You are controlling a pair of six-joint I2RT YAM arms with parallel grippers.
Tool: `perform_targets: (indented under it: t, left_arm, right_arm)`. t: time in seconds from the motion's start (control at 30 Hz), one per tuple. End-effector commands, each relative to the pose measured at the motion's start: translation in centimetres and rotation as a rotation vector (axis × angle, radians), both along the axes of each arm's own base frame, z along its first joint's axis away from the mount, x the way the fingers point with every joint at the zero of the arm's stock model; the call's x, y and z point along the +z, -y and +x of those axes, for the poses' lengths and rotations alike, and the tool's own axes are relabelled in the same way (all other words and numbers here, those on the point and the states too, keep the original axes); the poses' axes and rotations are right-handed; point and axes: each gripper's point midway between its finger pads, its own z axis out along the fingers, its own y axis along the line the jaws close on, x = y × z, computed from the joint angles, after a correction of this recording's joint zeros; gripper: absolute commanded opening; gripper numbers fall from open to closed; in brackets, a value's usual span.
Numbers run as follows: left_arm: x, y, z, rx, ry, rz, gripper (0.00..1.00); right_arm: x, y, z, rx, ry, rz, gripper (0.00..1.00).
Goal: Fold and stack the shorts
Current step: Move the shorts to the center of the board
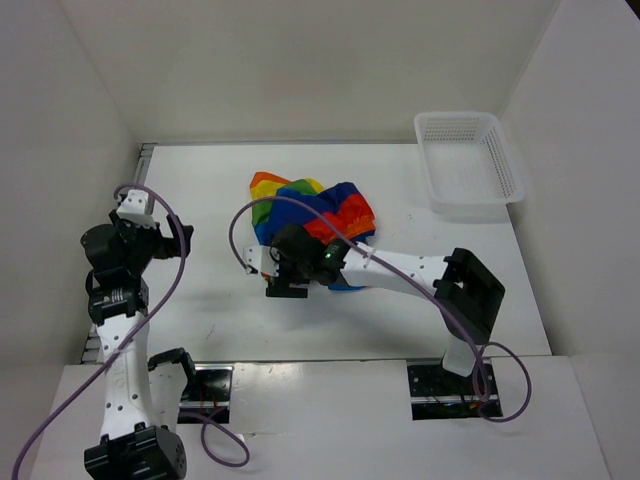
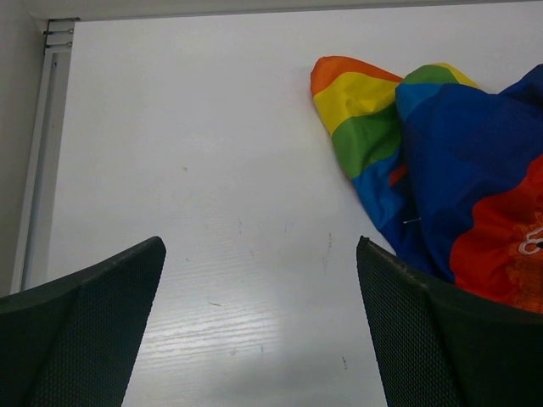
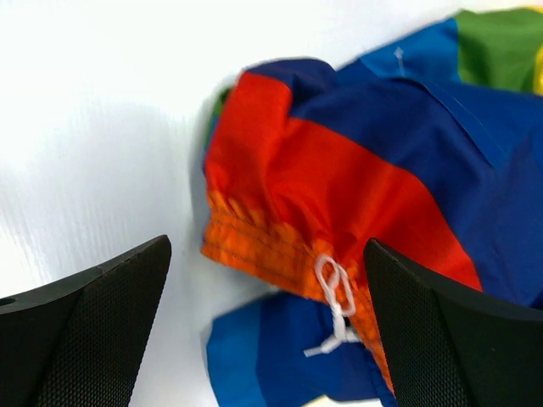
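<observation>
I need to reach the shorts (image 2: 441, 161) with my right gripper and grab the orange waistband edge (image 2: 528, 276). The striped legs will stay free to spread out for folding.
The rainbow-striped shorts (image 1: 318, 212) lie crumpled in a heap at the middle of the white table. In the right wrist view their orange waistband (image 3: 280, 246) and white drawstring (image 3: 336, 298) sit between my open fingers. My right gripper (image 1: 284, 282) hovers over the heap's near edge, open and empty. My left gripper (image 1: 185, 240) is open and empty at the left of the table, well apart from the shorts. In the left wrist view the shorts (image 2: 441, 161) lie ahead to the right.
A white plastic mesh basket (image 1: 468, 162) stands at the back right corner. White walls close in the table on three sides. Bare tabletop (image 1: 200, 190) lies left of the shorts.
</observation>
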Motion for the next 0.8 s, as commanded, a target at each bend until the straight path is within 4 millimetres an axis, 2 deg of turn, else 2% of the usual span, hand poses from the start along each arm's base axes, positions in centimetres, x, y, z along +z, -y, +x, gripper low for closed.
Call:
perform_targets:
  t: [0.0,0.13,0.23,0.27,0.3,0.37,0.4,0.43,0.47,0.53,0.57,0.6,0.63,0.67,0.7,0.73,0.77]
  left_arm:
    - [0.9,0.0,0.1,-0.013,0.046,0.016,1.0]
    - [0.9,0.0,0.1,-0.013,0.046,0.016,1.0]
    - [0.5,-0.3,0.5,-0.004,0.025,0.01,1.0]
    - [0.7,-0.3,0.7,-0.004,0.026,0.011,1.0]
    - [0.1,-0.5,1.0,-0.004,0.004,0.002,1.0]
    - [-0.8,-0.7,1.2,0.005,-0.035,-0.011,1.0]
    - [-0.8,-0.8,2.0,0.004,-0.054,-0.014,1.0]
    - [-1.3,-0.7,2.3,0.002,-0.078,-0.02,1.0]
    - [-1.5,-0.6,2.7,-0.007,-0.091,-0.024,1.0]
    - [-2.1,0.8,3.9,-0.079,-0.135,-0.053,1.0]
    - [-2.3,1.5,4.4,-0.11,-0.147,-0.06,1.0]
    - [-3.3,2.0,5.0,-0.131,-0.183,-0.071,1.0]
    - [-3.0,3.6,5.6,-0.192,-0.17,-0.071,1.0]
    - [-3.4,4.1,6.2,-0.212,-0.183,-0.074,1.0]
    - [-3.9,5.0,6.3,-0.243,-0.199,-0.082,1.0]
    - [-4.2,6.3,6.3,-0.286,-0.212,-0.088,1.0]
    - [-5.0,6.7,6.4,-0.299,-0.236,-0.094,1.0]
  right_arm:
    - [-0.2,-2.6,-0.2,0.016,0.03,0.046,0.99]
    - [-3.8,-2.2,0.4,-0.012,0.024,-0.028,0.99]
    - [-5.3,-2.2,0.4,-0.02,0.007,-0.044,0.82]
    - [-5.3,-2.0,0.6,-0.045,0.015,-0.048,0.59]
    - [-5.8,-1.8,0.7,-0.051,0.016,-0.062,0.46]
    - [-5.1,-1.9,0.7,-0.061,0.011,-0.052,0.19]
    - [-4.3,-1.6,1.2,-0.088,0.014,-0.04,0.0]
    - [-4.0,-1.1,0.8,-0.095,0.001,-0.052,0.0]
    - [-2.4,-0.6,0.9,-0.1,0.004,-0.03,0.0]
    - [-1.7,1.0,0.1,-0.078,0.011,-0.058,0.0]
    - [0.2,2.2,-0.5,-0.071,0.025,-0.044,0.0]
    - [-0.3,3.3,-2.0,-0.034,-0.012,-0.052,0.0]
    - [0.2,3.9,-3.0,-0.006,-0.026,-0.04,0.0]
    - [-0.4,5.5,-4.4,0.035,-0.051,-0.067,0.0]
    - [2.4,6.0,-5.3,0.057,-0.034,0.009,0.0]
    - [3.1,6.0,-6.6,0.097,-0.062,0.047,0.0]
    - [3.6,6.7,-7.4,0.112,-0.077,0.053,0.0]
